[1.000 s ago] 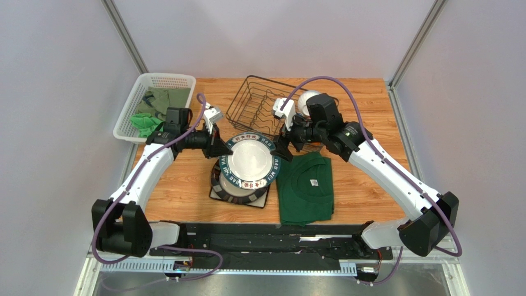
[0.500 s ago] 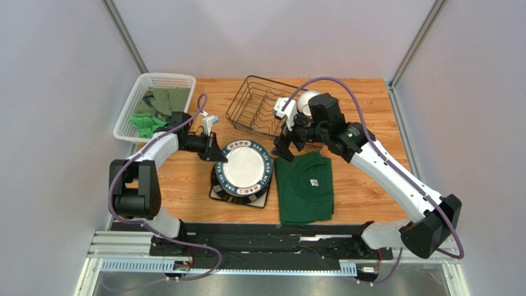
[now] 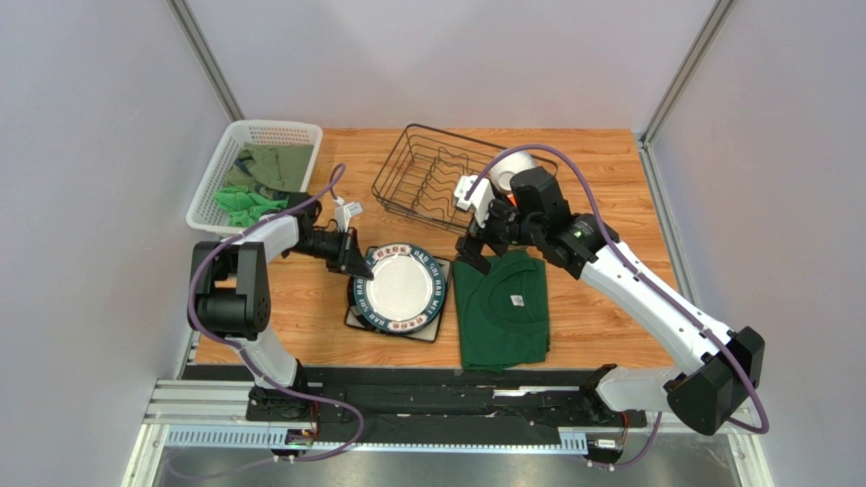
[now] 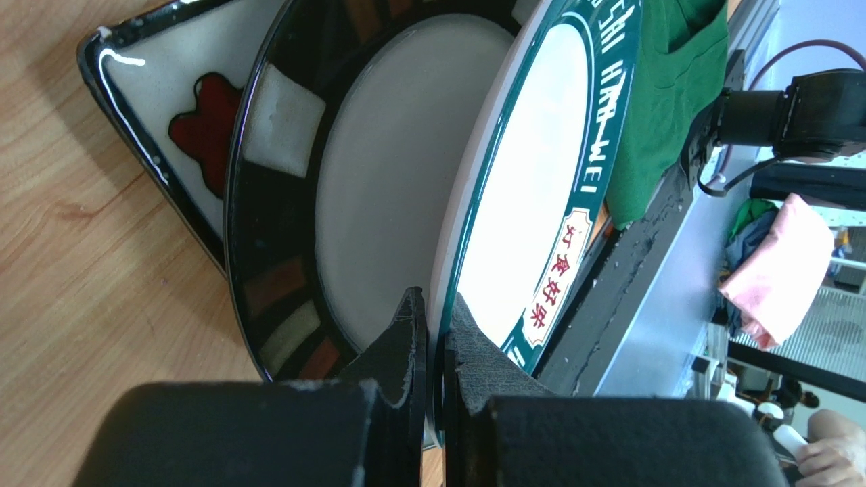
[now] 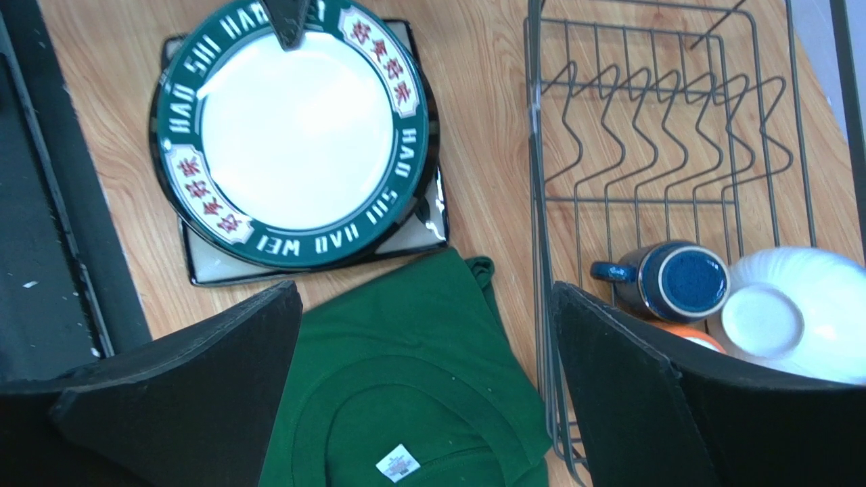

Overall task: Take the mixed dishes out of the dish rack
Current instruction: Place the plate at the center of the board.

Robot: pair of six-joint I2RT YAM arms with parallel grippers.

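The dark-rimmed plate is directly below the green-rimmed plate, which would settle onto it if released now, so my left gripper is ready to open.
My left gripper (image 3: 358, 266) is shut on the left rim of a round green-rimmed plate (image 3: 398, 287). In the left wrist view (image 4: 435, 304) the jaws pinch that plate (image 4: 529, 193), which tilts over a second dark-rimmed plate (image 4: 386, 183) stacked on the square flower plate (image 4: 173, 101). My right gripper (image 3: 476, 249) is open and empty beside the near edge of the dish rack (image 3: 437, 183). The right wrist view (image 5: 424, 287) shows the rack (image 5: 661, 132) holding the dark blue mug (image 5: 676, 279), a sliver of the orange mug (image 5: 691, 338) and the white bowl (image 5: 803, 304).
A folded green shirt (image 3: 501, 309) lies right of the plate stack, under my right gripper. A white perforated basket (image 3: 254, 172) with green cloths stands at the back left. A black rail (image 3: 447, 391) runs along the near table edge.
My left gripper has brought the green-rimmed plate down and nearer, over the stack, and the left arm has folded back. My right gripper has shifted slightly right and stays open.
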